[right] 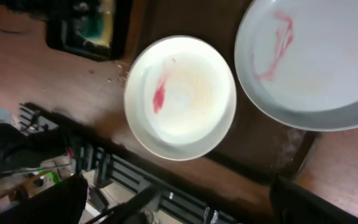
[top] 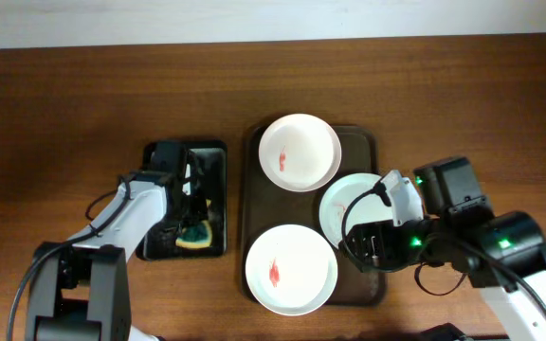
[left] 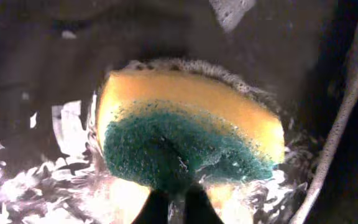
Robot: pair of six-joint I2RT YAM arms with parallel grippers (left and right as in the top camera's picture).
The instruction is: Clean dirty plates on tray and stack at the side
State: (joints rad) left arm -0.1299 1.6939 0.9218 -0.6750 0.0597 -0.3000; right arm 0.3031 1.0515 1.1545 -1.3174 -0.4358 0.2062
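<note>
I should next use my right gripper to grab the near white plate's rim beside the grey-green plate, so the white plate's smeared side stays open for cleaning with the sponge.
The dark brown tray (top: 360,144) holds three plates. A white plate (top: 299,152) with a faint red smear sits at the far side. A second white plate (top: 290,268) with a red smear sits at the near side; it also shows in the right wrist view (right: 179,96). A pale grey-green plate (top: 341,204) with a red smear (right: 309,56) lies at the right. My right gripper (top: 373,248) hovers open and empty above the tray's near right corner (right: 180,183). My left gripper (top: 186,220) is shut on the yellow-green sponge (left: 185,124).
The sponge (top: 197,235) rests in the small black tray (top: 211,156), which is wet and foamy and stands left of the brown tray. The table's near edge runs just below the near white plate. Bare wood lies beyond and beside both trays.
</note>
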